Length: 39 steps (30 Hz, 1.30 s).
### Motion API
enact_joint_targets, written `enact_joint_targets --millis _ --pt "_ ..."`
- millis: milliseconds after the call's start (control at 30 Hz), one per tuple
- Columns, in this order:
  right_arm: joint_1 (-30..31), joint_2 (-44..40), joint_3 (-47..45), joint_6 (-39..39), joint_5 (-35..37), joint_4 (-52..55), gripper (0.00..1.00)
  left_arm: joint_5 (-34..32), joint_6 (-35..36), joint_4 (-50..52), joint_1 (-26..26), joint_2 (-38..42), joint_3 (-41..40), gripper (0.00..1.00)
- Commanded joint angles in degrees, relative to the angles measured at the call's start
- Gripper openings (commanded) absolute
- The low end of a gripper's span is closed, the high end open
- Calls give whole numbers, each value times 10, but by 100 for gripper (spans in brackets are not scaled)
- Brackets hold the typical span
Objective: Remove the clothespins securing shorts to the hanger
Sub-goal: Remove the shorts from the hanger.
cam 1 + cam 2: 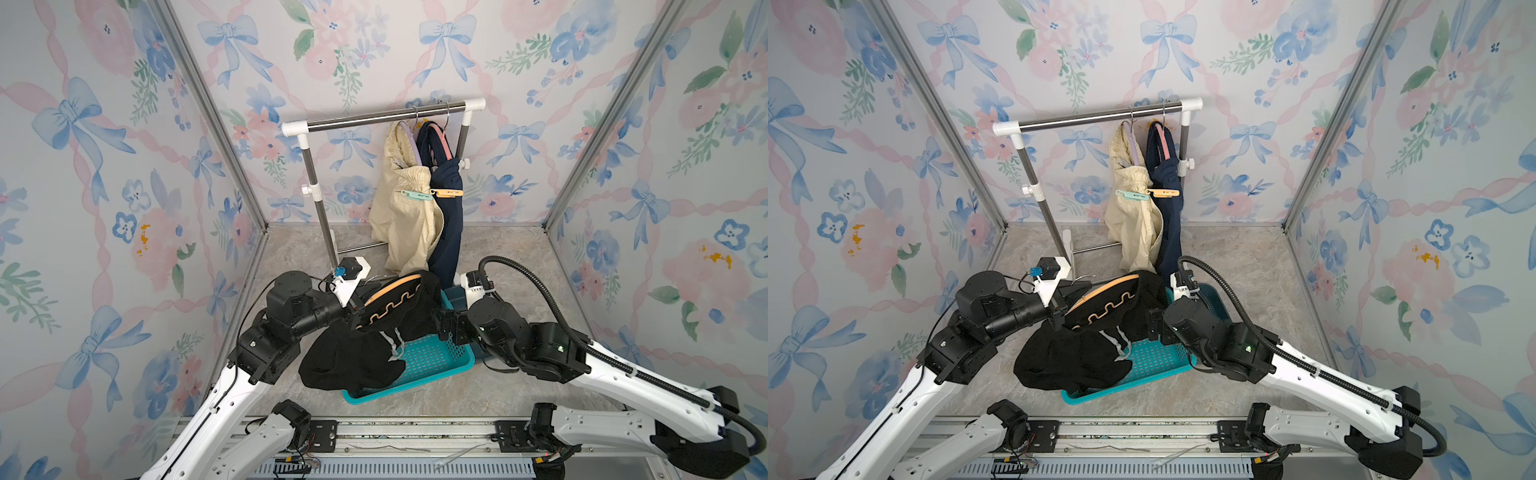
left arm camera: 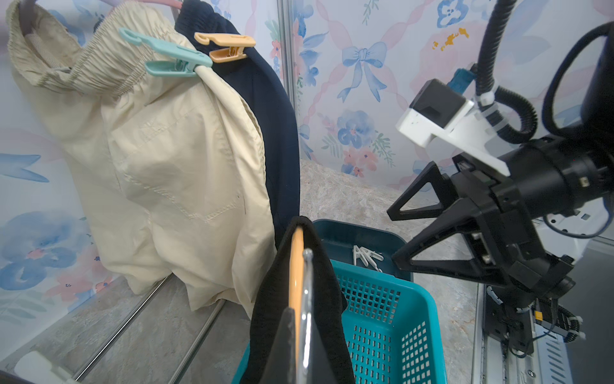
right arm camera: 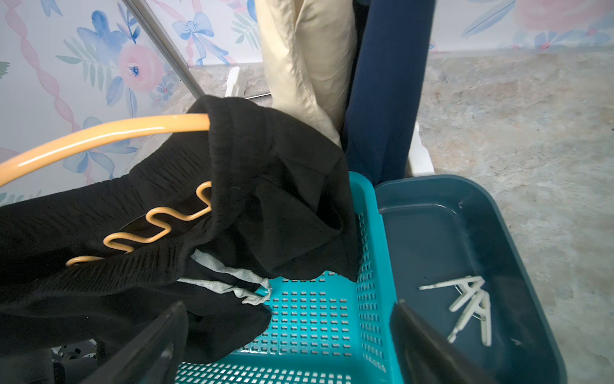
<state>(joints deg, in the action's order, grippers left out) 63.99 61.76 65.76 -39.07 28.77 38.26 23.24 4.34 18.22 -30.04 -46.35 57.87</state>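
Observation:
My right gripper grabs the waistband of the black shorts by the hanger's loose end next, to slip them off the hanger.
My left gripper [image 2: 300, 349] is shut on the orange hanger [image 3: 99, 136] at its metal hook. Black shorts [image 1: 361, 353] hang from that hanger and droop into the teal basket [image 1: 432, 361]; no clothespin shows on them. My right gripper [image 3: 289, 332] stands open over the basket, beside the black cloth, holding nothing. On the rack [image 1: 382, 116] a mint clothespin [image 1: 417, 195] clips the cream shorts [image 1: 403, 224], and an orange clothespin [image 1: 446, 193] clips the navy shorts [image 1: 449, 232]. White clothespins [image 3: 468, 306] lie in the dark blue tray [image 3: 432, 232].
The tray sits against the basket's right side, close to the hanging shorts' hems. The rack's foot bars [image 2: 133, 319] run along the floor under the cream shorts. Wallpapered walls close in three sides, and a metal rail [image 1: 415, 432] lies at the front.

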Motion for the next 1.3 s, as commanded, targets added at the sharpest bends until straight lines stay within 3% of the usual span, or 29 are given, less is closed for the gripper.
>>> enact_joint_targets --millis 0,133,333,533,633,800,967,1067,1267 --pt "7 25 32 1 6 -35 98 20 1 -22 -5 1 23 0" --pt "-6 67 66 15 1 -34 97 39 -9 -22 -5 0 25 0" --pt "-49 104 81 21 -57 -61 85 47 -17 -22 -12 -1 21 0" --pt "-61 135 101 29 -57 -51 64 45 -20 -22 -23 -8 23 0" --pt "-70 138 98 27 -56 -50 49 43 -19 -22 -27 -8 24 0" --pt "-86 122 78 16 -49 -46 34 33 -16 -22 -27 -3 19 0" --pt "-109 92 52 11 -49 -45 12 27 -8 -12 -27 -1 15 0" --pt "-122 74 41 9 -46 -37 6 24 -1 -1 -27 1 16 0" --pt "-149 51 17 4 -47 -28 3 17 9 7 -27 13 12 0"
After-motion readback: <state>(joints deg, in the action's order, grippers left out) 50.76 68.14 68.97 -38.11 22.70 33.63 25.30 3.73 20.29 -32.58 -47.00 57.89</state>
